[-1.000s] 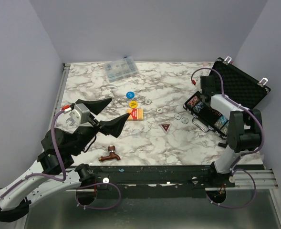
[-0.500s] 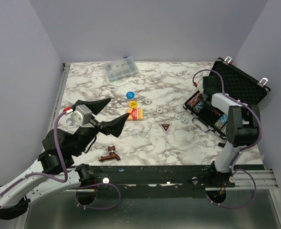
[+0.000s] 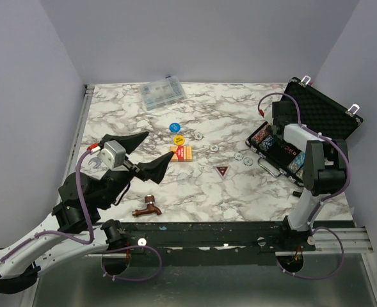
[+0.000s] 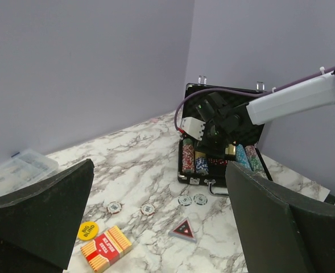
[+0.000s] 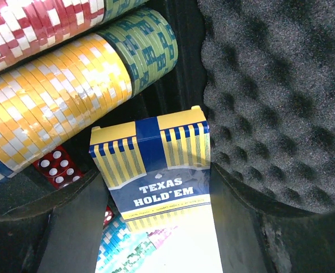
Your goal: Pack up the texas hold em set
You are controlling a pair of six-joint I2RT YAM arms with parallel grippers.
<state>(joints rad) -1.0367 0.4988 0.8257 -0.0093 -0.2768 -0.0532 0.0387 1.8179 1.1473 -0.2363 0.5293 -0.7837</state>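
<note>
The card box is low above the gap beside the red dice (image 5: pixel 56 165) and would end in that gap, so it is time for my right gripper to open now.
The black foam-lined case (image 3: pixel 326 115) stands open at the right, with multicoloured chip rows (image 3: pixel 284 153) inside. My right gripper (image 3: pixel 272 125) is inside the case, shut on a blue and yellow card box (image 5: pixel 156 165) that it holds between the foam lid (image 5: pixel 281 85) and the yellow chip row (image 5: pixel 59 91). Red dice (image 5: pixel 56 165) lie beside it. My left gripper (image 3: pixel 157 147) is open and empty above the table, left of the red card box (image 3: pixel 182 152). A blue disc (image 3: pixel 173 127), a yellow disc (image 3: pixel 178 138), a triangular marker (image 3: pixel 222 169) and several loose chips (image 3: pixel 239 155) lie on the marble.
A clear plastic compartment box (image 3: pixel 163 93) sits at the back. A copper faucet (image 3: pixel 148 208) lies near the front edge, below my left gripper. A clear disc (image 3: pixel 184 176) lies in front of the red card box.
My right arm has shifted slightly towards the case with the card box held. My left arm has barely drifted. Objects on the table have not moved.
</note>
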